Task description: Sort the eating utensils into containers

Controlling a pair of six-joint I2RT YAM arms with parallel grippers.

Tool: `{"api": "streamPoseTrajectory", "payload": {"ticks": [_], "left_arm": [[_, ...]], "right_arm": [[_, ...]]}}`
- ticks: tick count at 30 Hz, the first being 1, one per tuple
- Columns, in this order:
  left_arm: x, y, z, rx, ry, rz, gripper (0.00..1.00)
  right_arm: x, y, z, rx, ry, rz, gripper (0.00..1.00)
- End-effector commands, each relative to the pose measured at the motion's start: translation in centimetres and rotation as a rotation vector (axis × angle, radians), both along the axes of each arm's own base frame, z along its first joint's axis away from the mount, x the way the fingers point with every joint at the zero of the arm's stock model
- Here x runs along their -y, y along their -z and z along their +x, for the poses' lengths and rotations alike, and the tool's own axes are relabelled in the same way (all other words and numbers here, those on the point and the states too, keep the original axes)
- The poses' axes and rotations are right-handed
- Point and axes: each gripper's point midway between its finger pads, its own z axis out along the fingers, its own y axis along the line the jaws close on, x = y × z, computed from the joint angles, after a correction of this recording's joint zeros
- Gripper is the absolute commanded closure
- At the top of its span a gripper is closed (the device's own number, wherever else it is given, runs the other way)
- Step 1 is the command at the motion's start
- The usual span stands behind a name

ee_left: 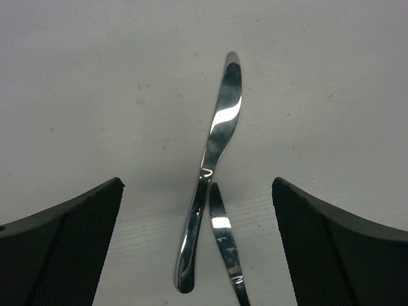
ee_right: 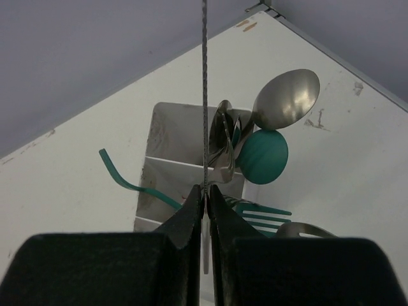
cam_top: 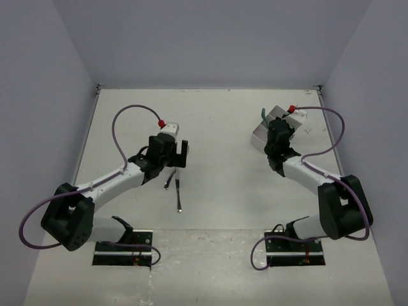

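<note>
My left gripper should hand the long knife over to my right gripper. So next it should grab the knife by its handle and leave the blade side free.
Two silver utensils lie on the table: a long knife and a second slim piece beside its handle. My left gripper hangs open above them, one finger on each side, touching neither. My right gripper is shut on a thin silver knife, seen edge-on, over the white divided container. In the container are a silver spoon, a teal spoon, a teal fork and a teal handle.
The container stands at the back right near the corner of the walls. Purple cables loop over both arms. A red cap sits on the left wrist and another on the right.
</note>
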Motion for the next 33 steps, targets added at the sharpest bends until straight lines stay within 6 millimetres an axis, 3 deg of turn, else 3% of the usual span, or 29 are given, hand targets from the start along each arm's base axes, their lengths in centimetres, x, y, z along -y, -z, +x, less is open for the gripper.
{"api": "streamPoseTrajectory", "payload": {"ticks": [1,6,7,8,14,17,20,24,29,33], "left_arm": [[-2.2,1.6,-1.8,-0.066,-0.119,0.011,0.00],[-3.3,3.6,-3.7,-0.149,-0.169,0.019,0.00],[-3.5,4.1,-4.1,-0.165,-0.182,0.019,0.00],[-3.6,4.3,-4.3,-0.171,-0.191,0.017,0.00],[-4.5,5.0,-5.2,-0.206,-0.240,0.034,0.00],[-4.8,5.3,-5.6,-0.222,-0.250,0.039,0.00],[-4.9,5.7,-6.2,-0.244,-0.254,0.045,0.00],[-5.3,6.1,-6.8,-0.267,-0.253,0.065,0.04],[-5.9,7.1,-7.1,-0.288,-0.247,0.109,0.15],[-5.5,8.4,-7.5,-0.335,-0.215,0.140,0.23]], "right_arm": [[-0.3,-3.4,-0.1,0.110,0.032,0.049,0.98],[-1.7,-2.2,-1.1,0.036,0.010,0.051,0.87],[-1.9,-2.3,-1.3,0.038,0.006,0.049,0.75],[-2.3,-2.0,-1.6,0.023,0.001,0.045,0.70],[-2.8,-2.0,-2.7,0.008,0.001,0.099,0.55],[-2.9,-3.5,-3.9,0.058,-0.005,0.139,0.48],[-3.2,-5.2,-5.2,0.110,-0.048,0.187,0.33],[-3.4,-7.4,-6.7,0.170,-0.112,0.222,0.22],[-3.3,-9.3,-8.0,0.217,-0.155,0.239,0.15],[-3.1,-9.5,-8.5,0.228,-0.161,0.243,0.14]]}}
